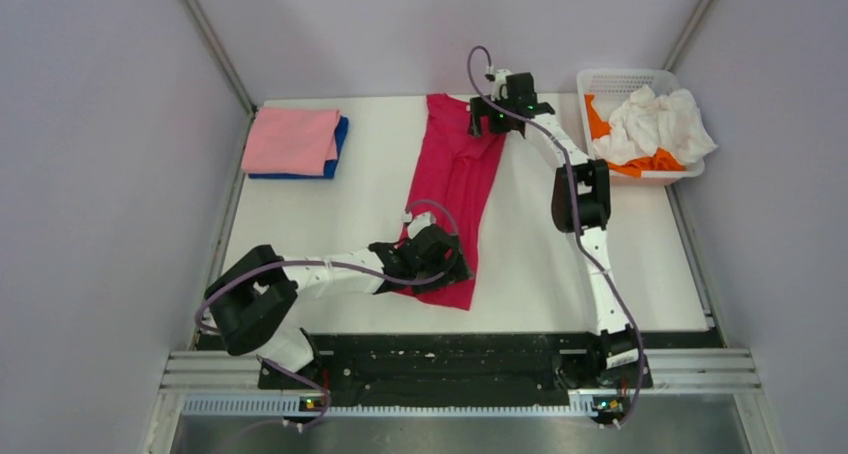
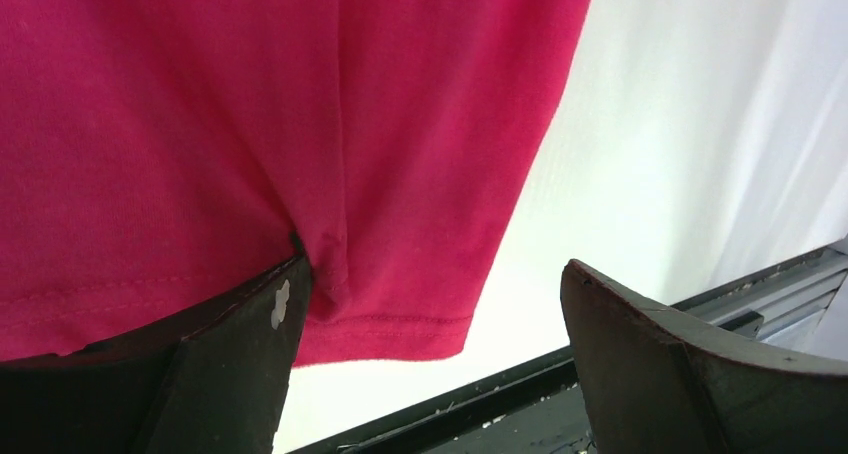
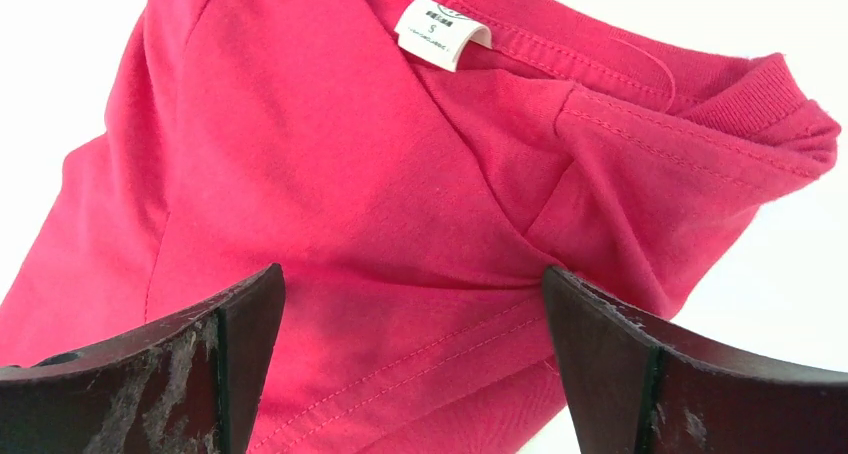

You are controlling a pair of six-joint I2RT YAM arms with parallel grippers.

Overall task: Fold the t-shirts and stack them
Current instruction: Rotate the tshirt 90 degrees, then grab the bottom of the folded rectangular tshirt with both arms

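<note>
The left gripper grabs the t-shirt's near hem at one corner next, to fold it toward the collar. The hem's other corner stays for my right gripper.
A crimson-red t-shirt (image 1: pixel 455 179) lies folded lengthwise in a long strip down the middle of the table. My left gripper (image 1: pixel 437 264) is open over its near hem corner (image 2: pixel 400 324), one finger (image 2: pixel 250 354) pressing into the cloth. My right gripper (image 1: pixel 488 122) is open over the far collar end, where the white neck label (image 3: pixel 443 32) shows; its fingers (image 3: pixel 610 364) straddle the cloth (image 3: pixel 400 274). A folded pink t-shirt (image 1: pixel 290 139) lies on a folded blue one (image 1: pixel 338 146) at the far left. White (image 1: pixel 655 122) and orange (image 1: pixel 600 122) shirts sit in the basket.
A white plastic mesh basket (image 1: pixel 612 78) stands at the far right corner. A black rail (image 1: pixel 450 354) runs along the table's near edge, also seen in the left wrist view (image 2: pixel 560 384). Grey walls close in the left and right sides.
</note>
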